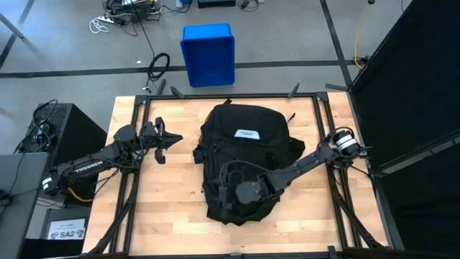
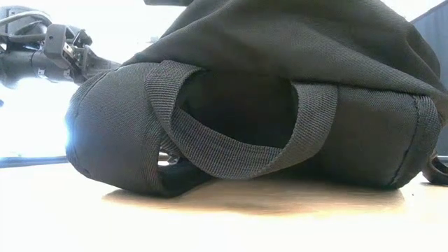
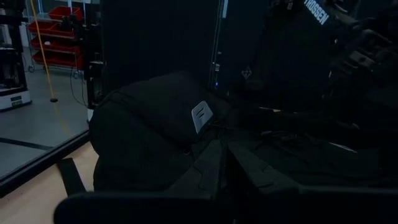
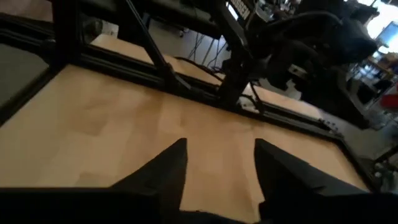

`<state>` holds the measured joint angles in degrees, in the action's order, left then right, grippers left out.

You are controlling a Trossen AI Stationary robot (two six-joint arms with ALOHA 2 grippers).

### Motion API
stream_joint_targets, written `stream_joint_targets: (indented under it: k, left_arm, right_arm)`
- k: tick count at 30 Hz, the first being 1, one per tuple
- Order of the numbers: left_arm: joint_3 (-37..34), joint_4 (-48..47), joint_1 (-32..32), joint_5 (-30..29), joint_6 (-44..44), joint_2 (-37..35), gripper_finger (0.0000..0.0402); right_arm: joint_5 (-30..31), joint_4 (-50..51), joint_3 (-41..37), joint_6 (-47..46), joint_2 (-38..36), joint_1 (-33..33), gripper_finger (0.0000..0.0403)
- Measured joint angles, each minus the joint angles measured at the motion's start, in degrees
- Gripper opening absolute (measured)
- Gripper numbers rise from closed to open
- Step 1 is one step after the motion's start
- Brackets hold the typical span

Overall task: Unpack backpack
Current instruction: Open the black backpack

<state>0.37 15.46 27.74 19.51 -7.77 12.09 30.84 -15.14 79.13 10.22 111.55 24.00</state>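
Observation:
My right gripper should next open the backpack (image 1: 241, 162) for unpacking, so it should grab the black backpack by the fabric of its lower front.
The black backpack (image 1: 241, 162) lies flat in the middle of the wooden table, its white label (image 1: 246, 134) facing up. In the low view its near end (image 2: 280, 105) rests on the tabletop, with a webbing handle loop (image 2: 231, 150) hanging in front. My right gripper (image 1: 224, 193) reaches from the table's right side over the backpack's near left part. Its fingers stand open (image 4: 221, 168), and only bare table shows between them. My left gripper (image 1: 169, 140) waits shut and level, left of the backpack; its fingers (image 3: 221, 171) point at the bag.
A blue plastic bin (image 1: 208, 54) stands on the floor beyond the table's far edge. Black frame rails (image 1: 136, 144) run along the table's left, right and far sides. Bare wood (image 1: 169, 208) lies left of the backpack and near the front edge.

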Motion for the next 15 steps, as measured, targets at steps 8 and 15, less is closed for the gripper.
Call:
stream_joint_targets:
  k: [8,15]
  left_arm:
    - [0.01,0.05,0.0,0.02,-0.01,0.01,0.0]
    - [-0.01,0.07,0.0,0.0,-0.02,0.01,0.0]
  right_arm:
    - [0.28,4.88,-0.43,-12.34,0.04,1.43,0.0243]
    - [0.32,6.47,-0.45,-15.6,0.04,1.61,0.0256]
